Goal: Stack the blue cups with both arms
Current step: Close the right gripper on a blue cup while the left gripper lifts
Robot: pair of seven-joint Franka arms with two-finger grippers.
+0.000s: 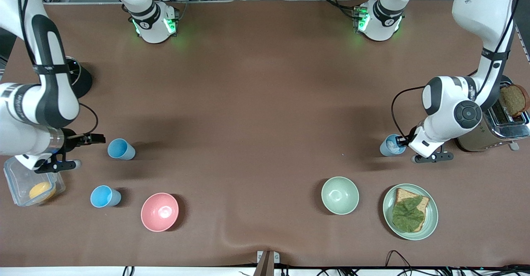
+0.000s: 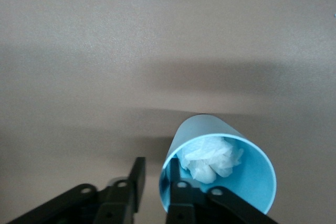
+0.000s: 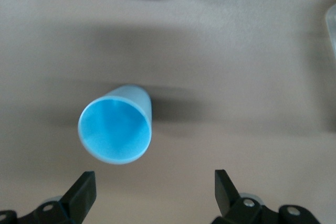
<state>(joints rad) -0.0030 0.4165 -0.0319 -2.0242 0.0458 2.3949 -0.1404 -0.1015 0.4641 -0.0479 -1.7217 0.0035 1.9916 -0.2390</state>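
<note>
Next, my right gripper grabs the sky-blue cup by its rim [image 1: 113, 141], to stack that cup with the paler blue cup [image 1: 391, 145].
A sky-blue cup [image 1: 121, 149] stands upright toward the right arm's end of the table. My right gripper [image 1: 98, 138] is open beside it; in the right wrist view the cup [image 3: 115, 129] is just ahead of the wide-spread gripper [image 3: 154, 192], untouched. A second sky-blue cup [image 1: 105, 196] stands nearer the front camera. A paler blue cup [image 1: 391, 145] with crumpled white paper inside stands toward the left arm's end. My left gripper [image 1: 401, 140] straddles its wall [image 2: 218, 166]: one finger [image 2: 181, 190] is inside, the other [image 2: 137, 179] outside with a gap to the wall.
A pink bowl [image 1: 160, 211] sits beside the nearer sky-blue cup. A pale green bowl [image 1: 340, 195] and a green plate [image 1: 430, 222] with bread and lettuce lie nearer the front camera than the paler cup. A toaster [image 1: 492, 129] and a clear container [image 1: 16, 185] stand at the table's ends.
</note>
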